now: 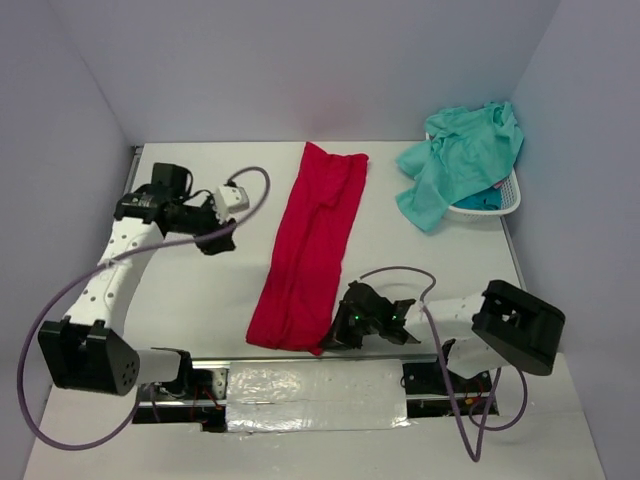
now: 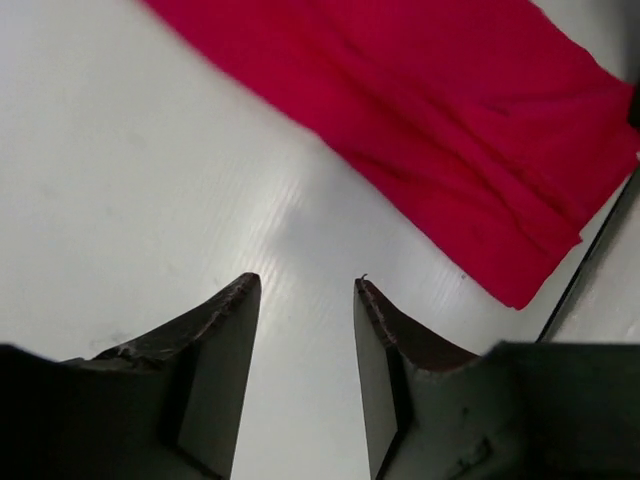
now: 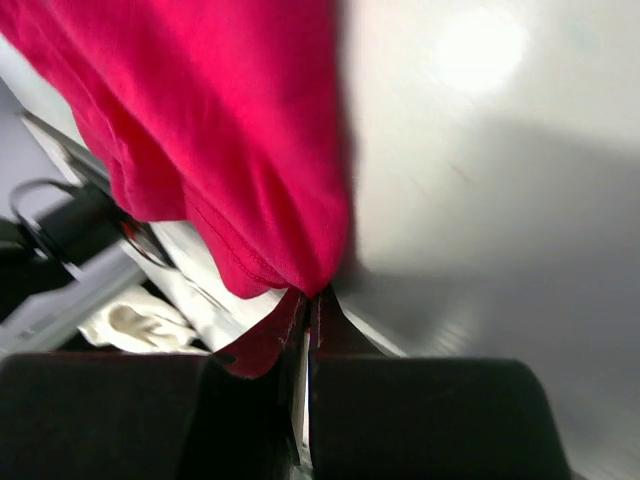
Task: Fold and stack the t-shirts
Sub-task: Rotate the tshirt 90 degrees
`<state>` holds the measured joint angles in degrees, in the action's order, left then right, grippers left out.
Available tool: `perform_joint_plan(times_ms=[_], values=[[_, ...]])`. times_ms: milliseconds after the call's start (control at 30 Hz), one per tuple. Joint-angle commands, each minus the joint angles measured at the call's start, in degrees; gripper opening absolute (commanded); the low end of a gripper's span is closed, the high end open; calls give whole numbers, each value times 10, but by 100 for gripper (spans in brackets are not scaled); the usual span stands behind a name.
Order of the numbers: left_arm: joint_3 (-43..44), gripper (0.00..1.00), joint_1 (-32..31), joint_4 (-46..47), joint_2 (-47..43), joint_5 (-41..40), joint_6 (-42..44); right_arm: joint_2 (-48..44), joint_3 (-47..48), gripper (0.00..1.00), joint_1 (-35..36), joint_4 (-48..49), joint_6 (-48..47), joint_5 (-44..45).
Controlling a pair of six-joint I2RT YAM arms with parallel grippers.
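The crimson red t-shirt's free near corner is opposite my right gripper's corner, so my left gripper should next grab it to fold the t-shirt evenly.
A crimson red t-shirt lies folded into a long strip down the middle of the table. My right gripper is at its near right corner, shut on the red cloth, which bunches up at the fingertips of the right gripper. My left gripper hovers over bare table to the left of the shirt. In the left wrist view the left gripper stands open and empty, the red t-shirt ahead of it. A light mint-teal t-shirt is heaped over the basket, and a darker teal-blue t-shirt lies inside.
The white lattice basket stands at the back right against the wall. Walls close the table on the left, back and right. A taped strip runs along the near edge between the arm bases.
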<state>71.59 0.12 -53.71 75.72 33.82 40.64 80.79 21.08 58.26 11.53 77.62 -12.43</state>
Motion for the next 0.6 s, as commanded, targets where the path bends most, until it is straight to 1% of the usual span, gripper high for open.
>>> perform_joint_plan(times_ms=[0, 33, 67, 100, 133, 167, 200, 233, 267, 300, 333, 367, 400, 433, 467, 500, 533, 567], values=[[-5, 54, -74, -4, -47, 32, 152, -39, -51, 0, -1, -111, -75, 10], [-13, 53, -96, -33, -50, 31, 191, -48, -55, 0, -2, -115, -83, 7], [-26, 51, -142, -45, -59, 18, 233, -56, -61, 0, -6, -130, -91, -2], [-63, 50, -166, -47, -66, 5, 289, -74, -64, 0, -10, -141, -101, -8], [-82, 49, -214, -46, -85, -26, 310, -84, -74, 0, -25, -158, -120, -15], [-102, 47, -236, -51, -94, -36, 358, -95, -77, 0, -34, -164, -134, -30], [-139, 46, -251, -63, -105, -41, 399, -120, -80, 0, -39, -194, -145, -31], [-159, 45, -265, -94, -132, -37, 440, -134, -76, 2, -46, -214, -167, -28], [-180, 47, -266, -113, -149, -33, 540, -156, -71, 20, -48, -233, -179, -19], [-222, 57, -266, -127, -166, -32, 587, -165, -58, 37, -47, -272, -189, -15], [-243, 60, -266, -130, -207, -34, 618, -174, -51, 48, -48, -287, -206, -10], [-285, 61, -266, -120, -225, -37, 671, -192, -44, 58, -48, -298, -215, -12], [-307, 67, -266, -105, -244, -39, 688, -204, -23, 60, -47, -329, -220, -8], [-345, 69, -266, -84, -273, -36, 729, -228, 12, 60, -45, -372, -231, 9], [-360, 71, -267, -76, -283, -30, 746, -229, 12, 60, -44, -372, -239, 9], [-375, 73, -267, -68, -291, -18, 761, -249, 66, 59, -40, -431, -245, 40], [-386, 75, -267, -57, -301, -2, 767, -255, 96, 59, -38, -459, -255, 58], [-402, 76, -267, -36, -304, 28, 764, -257, 126, 54, -35, -482, -270, 77]])
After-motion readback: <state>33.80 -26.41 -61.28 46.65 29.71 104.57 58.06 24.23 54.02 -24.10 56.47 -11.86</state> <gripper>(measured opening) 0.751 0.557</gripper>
